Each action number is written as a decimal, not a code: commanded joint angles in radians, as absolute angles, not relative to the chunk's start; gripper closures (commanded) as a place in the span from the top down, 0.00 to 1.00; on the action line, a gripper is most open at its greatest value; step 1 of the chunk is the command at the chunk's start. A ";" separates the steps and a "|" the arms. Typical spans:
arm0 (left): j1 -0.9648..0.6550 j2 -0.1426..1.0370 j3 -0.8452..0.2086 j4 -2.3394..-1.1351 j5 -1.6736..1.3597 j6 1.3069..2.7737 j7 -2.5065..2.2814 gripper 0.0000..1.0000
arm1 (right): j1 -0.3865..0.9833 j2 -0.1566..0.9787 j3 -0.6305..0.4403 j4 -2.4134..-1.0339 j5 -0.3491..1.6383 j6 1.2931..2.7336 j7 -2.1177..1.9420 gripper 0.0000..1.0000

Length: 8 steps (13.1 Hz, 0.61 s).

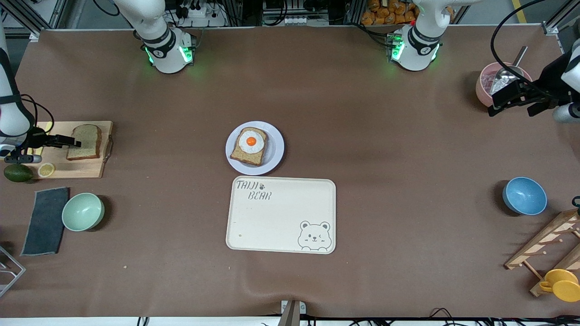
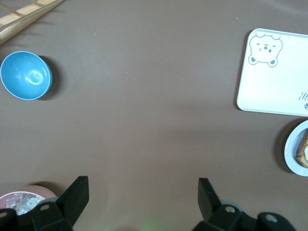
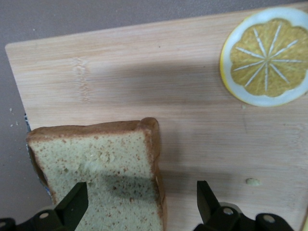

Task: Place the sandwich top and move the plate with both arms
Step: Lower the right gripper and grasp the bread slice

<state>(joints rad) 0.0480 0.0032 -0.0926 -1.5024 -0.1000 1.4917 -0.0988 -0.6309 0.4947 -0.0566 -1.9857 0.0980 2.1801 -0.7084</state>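
Observation:
My right gripper grabs the plain bread slice by its crust edge (image 3: 161, 192) next, to top the egg sandwich on the plate.
The sandwich top (image 1: 86, 141), a plain brown bread slice, lies on a wooden cutting board (image 1: 86, 168) at the right arm's end of the table. My right gripper (image 1: 74, 143) is open just above it. In the right wrist view the gripper (image 3: 142, 202) straddles the crust edge of the slice (image 3: 101, 168), one finger over the bread, the other over the board. The lavender-white plate (image 1: 275, 149) sits mid-table with an egg-topped slice (image 1: 249, 146) on it. My left gripper (image 1: 496, 105) is open and empty beside a pink bowl; its wrist view (image 2: 143, 192) shows the plate's rim (image 2: 290, 149).
A cream bear tray (image 1: 281, 215) lies nearer the camera than the plate. A lemon slice (image 1: 46, 170), green fruit (image 1: 18, 173), grey cloth (image 1: 45, 220) and mint bowl (image 1: 83, 211) lie near the board. A pink bowl (image 1: 485, 86), blue bowl (image 1: 524, 195), wooden rack (image 1: 543, 246) and yellow cup (image 1: 562, 284) lie at the left arm's end.

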 commanded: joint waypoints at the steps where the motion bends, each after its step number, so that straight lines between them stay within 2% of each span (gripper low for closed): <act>1: 0.055 -0.006 -0.095 -1.508 -0.121 1.483 -0.083 1.00 | -0.669 0.528 -0.043 -1.959 0.120 2.155 -0.732 0.75; 3: 0.057 -0.006 -0.095 -1.508 -0.121 1.483 -0.084 1.00 | -0.670 0.531 -0.043 -1.957 0.120 2.140 -0.735 0.03; 4: 0.055 -0.006 -0.095 -1.508 -0.121 1.483 -0.083 1.00 | -0.670 0.531 -0.043 -1.957 0.120 2.140 -0.735 0.00; 8: 0.055 -0.006 -0.097 -1.508 -0.121 1.483 -0.084 1.00 | -0.669 0.526 -0.043 -1.945 0.120 2.094 -0.739 0.00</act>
